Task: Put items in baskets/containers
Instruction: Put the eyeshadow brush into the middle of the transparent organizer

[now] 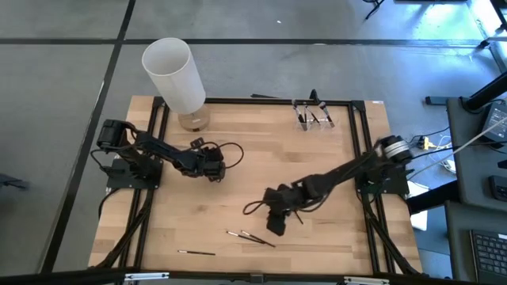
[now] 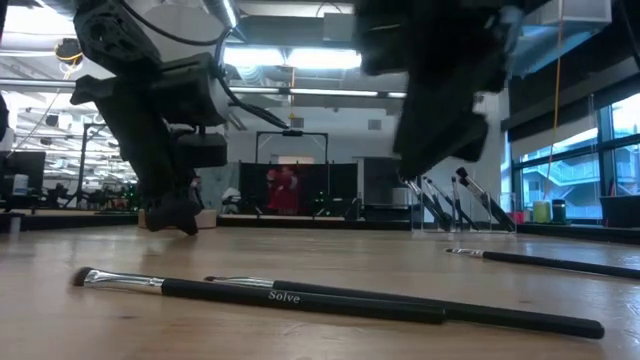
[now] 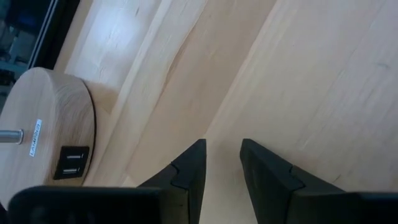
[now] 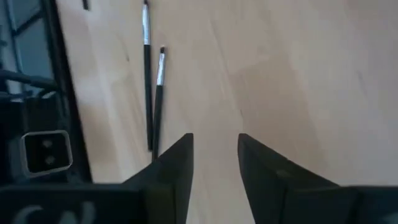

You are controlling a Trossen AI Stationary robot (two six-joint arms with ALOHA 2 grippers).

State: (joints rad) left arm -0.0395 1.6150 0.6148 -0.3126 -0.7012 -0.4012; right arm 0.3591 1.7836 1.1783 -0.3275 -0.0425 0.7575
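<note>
The brush [image 1: 255, 237] needs to go in the clear holder [image 1: 313, 113], so my right gripper should hold it by its silver metal part, below the bristles.
Two thin black brushes with silver ferrules [image 1: 249, 237] lie side by side flat on the table near its near edge, large in the low view [image 2: 260, 290]. A third brush [image 1: 196, 252] lies to their left. The small clear holder [image 1: 313, 113] stands at the far edge with several brushes standing tilted in it [image 2: 450, 205]. My right gripper [image 1: 276, 226] hovers open and empty just right of the pair, which lies ahead of its fingers [image 4: 215, 140] in the right wrist view [image 4: 152, 93]. My left gripper [image 1: 212, 168] is open and empty, low over the table's left half [image 3: 222, 155].
A tall white cylinder [image 1: 176, 75] stands on a round wooden base [image 3: 50, 130] at the table's far left, close to my left gripper. A black frame [image 1: 352, 142] runs along the table's edges. Bare wood lies between the two grippers and across the middle.
</note>
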